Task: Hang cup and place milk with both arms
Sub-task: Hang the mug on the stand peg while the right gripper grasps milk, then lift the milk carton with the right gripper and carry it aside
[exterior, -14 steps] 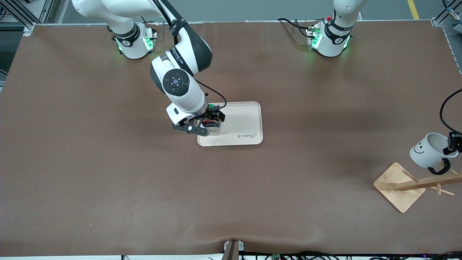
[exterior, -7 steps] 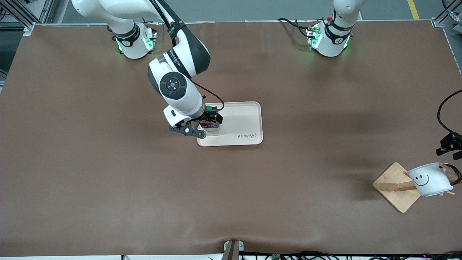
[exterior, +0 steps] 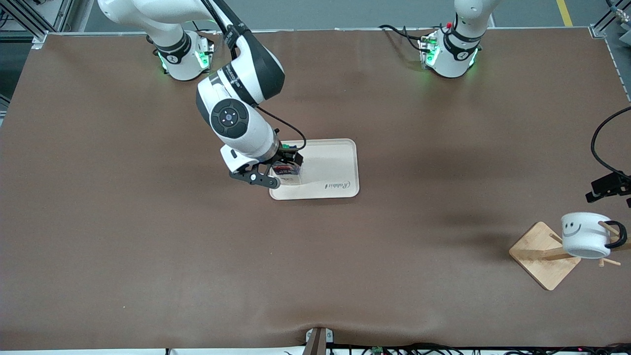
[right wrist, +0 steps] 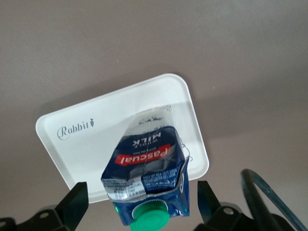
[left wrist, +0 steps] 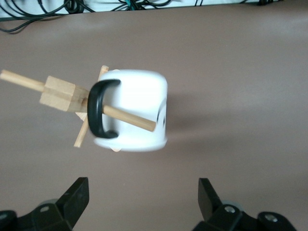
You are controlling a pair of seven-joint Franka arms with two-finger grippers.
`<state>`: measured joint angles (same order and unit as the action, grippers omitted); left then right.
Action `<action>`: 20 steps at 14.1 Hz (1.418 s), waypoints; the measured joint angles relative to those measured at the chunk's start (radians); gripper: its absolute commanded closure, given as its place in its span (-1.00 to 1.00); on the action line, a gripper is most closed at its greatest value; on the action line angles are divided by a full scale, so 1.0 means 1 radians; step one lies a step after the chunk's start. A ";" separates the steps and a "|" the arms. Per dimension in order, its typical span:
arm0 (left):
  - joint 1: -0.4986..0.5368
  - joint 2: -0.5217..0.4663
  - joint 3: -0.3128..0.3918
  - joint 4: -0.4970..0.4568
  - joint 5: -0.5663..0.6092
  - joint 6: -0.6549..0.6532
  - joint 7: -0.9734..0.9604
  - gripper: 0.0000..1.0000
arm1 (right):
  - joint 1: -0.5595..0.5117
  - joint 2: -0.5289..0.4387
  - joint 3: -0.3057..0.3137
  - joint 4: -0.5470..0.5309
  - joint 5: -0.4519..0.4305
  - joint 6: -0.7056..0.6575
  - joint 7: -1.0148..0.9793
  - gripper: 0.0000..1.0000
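Next, the right gripper grabs the milk by its cap end (right wrist: 150,211). Then I lift the milk off the white tray.
The white cup (exterior: 584,235) with the smiley face hangs by its black handle (exterior: 618,239) on a peg of the wooden rack (exterior: 542,256), at the left arm's end of the table. My left gripper (exterior: 605,189) is open and empty, up above the rack and apart from the cup. In the left wrist view the peg (left wrist: 130,119) passes through the handle (left wrist: 97,115) of the cup (left wrist: 137,96), away from my left gripper (left wrist: 143,202). The milk (exterior: 287,173) stands on the white tray (exterior: 335,162). My right gripper (exterior: 275,170) is open around it. In the right wrist view there are gaps between the milk (right wrist: 149,168) and both fingers of my right gripper (right wrist: 142,207).
The tray (right wrist: 159,96) lies at the table's middle, with the milk at its corner nearest the right arm's end. The rack's base stands near the table edge at the left arm's end. A black cable (exterior: 599,143) loops above the left gripper.
My left gripper let go of the cup, which dropped onto the peg and swung to hang there. The gripper has drawn away from the rack. My right wrist shifted slightly; the milk stayed on the tray.
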<state>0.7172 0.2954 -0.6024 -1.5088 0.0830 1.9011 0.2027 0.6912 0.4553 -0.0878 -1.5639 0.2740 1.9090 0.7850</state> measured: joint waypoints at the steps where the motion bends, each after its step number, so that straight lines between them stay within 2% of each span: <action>1: 0.000 -0.017 -0.014 0.000 0.000 -0.025 -0.050 -1.00 | 0.004 0.008 0.001 -0.004 0.001 -0.002 0.000 -1.00; 4: -0.003 -0.038 -0.085 0.000 0.008 -0.073 -0.261 -1.00 | 0.020 0.034 0.002 -0.006 0.000 0.000 0.001 -1.00; 5: -0.007 -0.038 -0.114 0.000 0.031 -0.075 -0.335 -1.00 | 0.021 0.038 0.002 -0.006 -0.001 0.001 0.001 -0.70; 6: -0.012 -0.038 -0.142 -0.001 0.058 -0.080 -0.400 -1.00 | 0.020 0.039 0.002 -0.006 -0.002 0.001 0.000 -0.14; 7: -0.015 -0.038 -0.170 -0.001 0.076 -0.091 -0.456 -1.00 | 0.020 0.039 0.001 -0.006 -0.003 0.001 0.000 0.51; 8: -0.018 -0.038 -0.194 -0.001 0.086 -0.103 -0.502 -1.00 | 0.020 0.039 0.001 -0.005 -0.003 0.001 0.000 1.00; 13: -0.020 -0.039 -0.244 -0.002 0.096 -0.120 -0.587 -1.00 | 0.005 0.032 -0.008 0.021 -0.003 -0.016 0.001 1.00; 17: -0.017 -0.038 -0.244 0.003 0.190 -0.119 -0.559 -1.00 | -0.083 0.012 -0.014 0.127 -0.002 -0.195 0.000 1.00; 20: -0.017 -0.039 -0.244 0.035 0.195 -0.119 -0.531 -1.00 | -0.146 -0.009 -0.014 0.164 -0.002 -0.261 -0.001 1.00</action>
<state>0.7006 0.2564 -0.8464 -1.4735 0.2783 1.7823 -0.3282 0.5451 0.4462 -0.1022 -1.4002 0.2719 1.6481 0.7840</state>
